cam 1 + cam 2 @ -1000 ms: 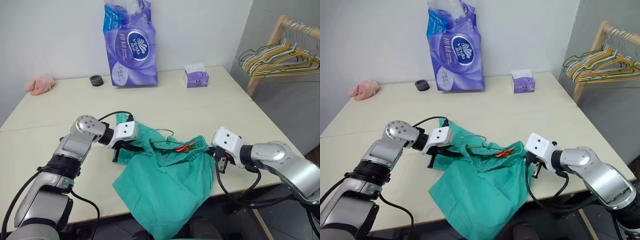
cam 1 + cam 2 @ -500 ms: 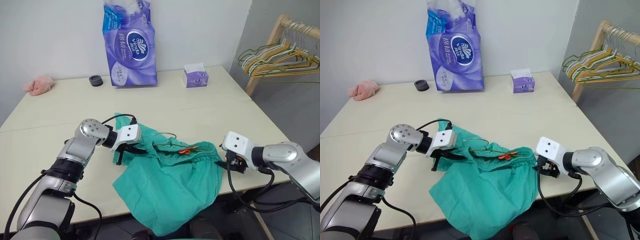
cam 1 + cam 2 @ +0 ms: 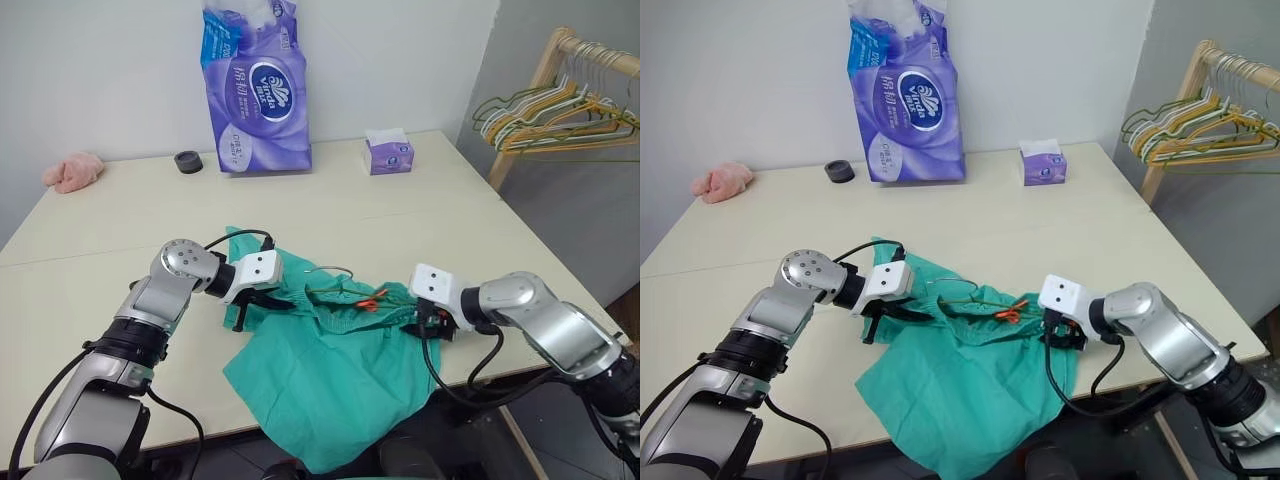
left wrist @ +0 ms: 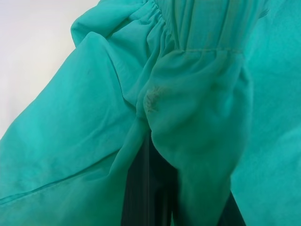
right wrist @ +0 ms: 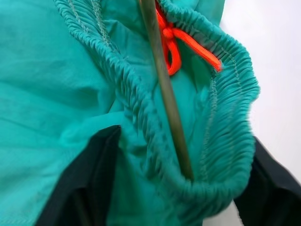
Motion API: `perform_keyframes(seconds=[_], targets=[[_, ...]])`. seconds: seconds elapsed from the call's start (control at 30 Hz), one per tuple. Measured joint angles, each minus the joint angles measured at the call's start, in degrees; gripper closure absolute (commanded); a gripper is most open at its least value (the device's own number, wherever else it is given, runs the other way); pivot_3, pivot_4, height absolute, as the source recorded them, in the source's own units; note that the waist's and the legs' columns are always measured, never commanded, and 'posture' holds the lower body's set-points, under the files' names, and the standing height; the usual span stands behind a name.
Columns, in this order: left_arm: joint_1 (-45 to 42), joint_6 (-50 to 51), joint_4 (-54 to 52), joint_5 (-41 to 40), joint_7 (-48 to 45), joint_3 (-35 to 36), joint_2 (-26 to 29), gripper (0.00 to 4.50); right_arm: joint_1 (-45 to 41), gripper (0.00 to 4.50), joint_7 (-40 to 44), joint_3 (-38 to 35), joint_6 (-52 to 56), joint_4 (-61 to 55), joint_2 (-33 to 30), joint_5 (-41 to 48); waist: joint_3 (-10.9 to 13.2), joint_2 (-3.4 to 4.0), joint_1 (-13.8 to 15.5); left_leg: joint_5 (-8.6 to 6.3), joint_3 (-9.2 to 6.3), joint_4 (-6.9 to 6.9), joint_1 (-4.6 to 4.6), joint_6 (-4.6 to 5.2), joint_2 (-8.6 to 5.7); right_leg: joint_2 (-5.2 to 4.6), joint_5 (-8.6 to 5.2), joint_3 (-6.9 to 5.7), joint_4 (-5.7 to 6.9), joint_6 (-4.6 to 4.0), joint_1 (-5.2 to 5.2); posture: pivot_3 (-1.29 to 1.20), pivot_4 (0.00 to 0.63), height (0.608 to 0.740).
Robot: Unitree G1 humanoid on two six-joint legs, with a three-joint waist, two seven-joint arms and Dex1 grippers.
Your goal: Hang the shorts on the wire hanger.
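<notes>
The robot's right gripper next needs to grab the waistband by its gathered end (image 5: 203, 190), which stands up around the wire tip while the cloth below lies slack.
The teal shorts (image 3: 330, 370) lie at the table's front edge, and one leg hangs over it. An orange drawstring (image 3: 372, 298) marks the gathered waistband. The thin olive wire hanger (image 5: 162, 70) runs inside the waistband, and its hook (image 3: 336, 268) sticks out on the far side. My left gripper (image 3: 272, 301) is shut on the left end of the waistband, with cloth pinched between its fingers (image 4: 150, 188). My right gripper (image 5: 186, 136) stands open at the right end. Its black fingers (image 5: 84, 183) straddle the bunched waistband and the hanger's wire tip.
A tall purple tissue pack (image 3: 255, 85), a small tissue box (image 3: 388, 152), a black ring (image 3: 187, 160) and a pink fluffy cloth (image 3: 72, 170) stand along the table's back. A wooden rack with bunched hangers (image 3: 560, 105) is off the table at the right.
My right gripper opened, drew off to the right, then came back left and lower onto the waistband's right end. The left gripper kept its hold and stayed put.
</notes>
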Motion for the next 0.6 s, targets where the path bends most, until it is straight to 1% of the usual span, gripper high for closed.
perform_keyframes(seconds=[0.07,0.13,0.2,0.27,0.3,0.33,0.37,0.5,0.6], targets=[[0.25,0.10,-0.34,-0.02,0.00,0.00,0.00,4.50,-0.19,3.03,0.64,0.30,-0.29,0.27,0.23,-0.44,0.00,0.00,-0.05,0.00,0.00,0.00,0.00,0.00,0.00,0.00,0.00,0.01,0.00,0.00,0.01,-0.27,0.044,0.740],[0.52,0.26,-0.53,-0.06,-0.02,0.00,0.00,4.50,-0.19,3.80,1.30,0.48,-0.45,0.38,0.41,-1.04,0.00,0.00,-0.05,0.00,-0.01,0.00,0.00,0.00,0.00,0.00,0.00,0.00,0.00,0.00,0.00,-0.28,0.042,0.740],[0.64,0.37,-0.71,-0.20,0.16,0.01,-0.02,4.50,-0.19,4.44,2.02,0.62,-0.87,0.35,0.37,-1.56,0.00,0.00,-0.05,0.00,-0.02,0.00,0.00,0.00,0.00,0.00,0.00,0.00,0.00,0.00,0.00,-0.28,0.043,0.740],[0.64,0.65,-0.73,-0.26,0.29,0.09,-0.05,4.50,-0.18,4.48,2.66,0.65,-1.13,0.30,0.37,-1.98,0.00,0.00,-0.10,0.00,-0.01,0.00,0.00,0.00,0.00,-0.01,0.00,0.01,0.00,0.00,0.00,-0.28,0.045,0.740],[0.64,1.54,-0.78,-0.49,0.28,0.16,-0.18,3.98,-0.17,4.50,2.85,0.64,-1.21,0.28,0.34,-2.05,0.00,0.00,-0.11,0.00,-0.01,0.00,0.00,0.00,0.00,-0.01,0.00,0.00,0.00,0.00,0.01,-0.28,0.044,0.740],[0.65,2.71,-0.81,-1.48,0.18,0.56,-0.46,3.82,-0.08,4.50,3.03,0.61,-1.26,0.24,0.22,-2.02,0.00,0.00,-0.11,0.00,-0.02,0.00,0.00,0.00,0.00,-0.01,0.00,-0.01,0.00,0.00,0.01,-0.28,0.044,0.740],[0.63,3.72,-1.31,-2.59,-0.04,1.01,-0.77,3.54,0.10,4.50,3.19,0.60,-1.30,0.00,0.23,-2.02,0.00,0.00,-0.11,0.00,-0.03,0.00,-0.01,0.00,0.01,-0.01,0.00,-0.01,0.00,0.00,0.01,-0.28,0.045,0.740],[0.49,5.14,-1.39,-4.28,-0.08,1.39,-0.79,2.37,1.00,4.50,3.83,-0.37,-1.20,-0.65,-0.11,-1.84,0.00,0.00,-0.30,0.00,-0.05,0.00,0.00,0.00,0.00,0.00,0.00,-0.03,0.00,0.00,0.01,-0.28,0.045,0.740],[-0.53,6.34,1.02,-5.36,-0.12,3.48,0.15,1.50,2.53,4.50,4.47,-2.21,-0.96,-1.44,-1.38,-0.86,0.00,0.00,-0.47,0.00,-0.05,0.00,0.00,0.00,-0.01,0.00,0.00,-0.04,0.02,0.00,-0.01,-0.28,0.046,0.740]])
